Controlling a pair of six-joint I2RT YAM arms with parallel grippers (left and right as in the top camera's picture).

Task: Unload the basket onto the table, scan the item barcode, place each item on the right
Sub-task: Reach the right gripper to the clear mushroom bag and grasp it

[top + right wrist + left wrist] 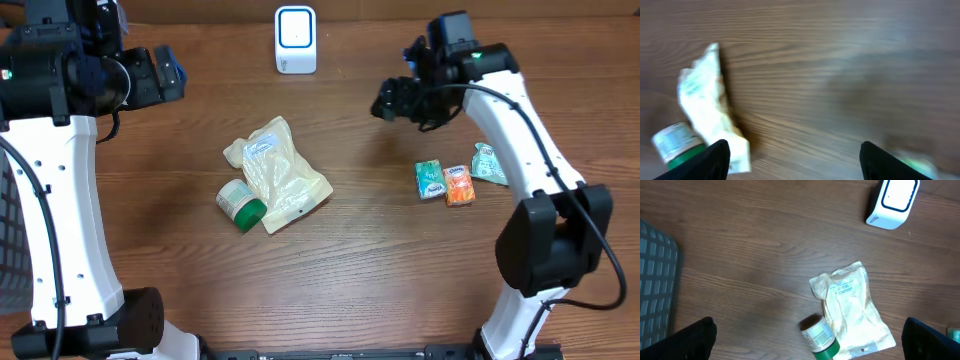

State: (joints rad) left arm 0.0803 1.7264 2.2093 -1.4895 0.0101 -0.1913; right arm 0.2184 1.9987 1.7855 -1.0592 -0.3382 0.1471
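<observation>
The right gripper grabs the pale pouch by its long side edge away from the bottle (301, 160) (725, 104) next, to flip it for barcode scanning.
A white barcode scanner (296, 40) with a blue-framed window stands at the back centre, also in the left wrist view (891, 202). A pale pouch (277, 175) lies mid-table with a white bottle with a green cap (241, 203) against its left side. Three small packets lie to the right: green (430, 180), orange (459, 185) and pale green (489, 163). My right gripper (390, 102) hovers open and empty above bare wood left of the packets; its view is blurred (795, 157). My left gripper (168, 74) is open and empty at the far left (809, 339).
A grey gridded mat or basket (655, 285) lies at the table's left edge. The pouch (852, 307) and bottle (820, 337) lie between the left fingers' line of sight. Bare wood surrounds the scanner.
</observation>
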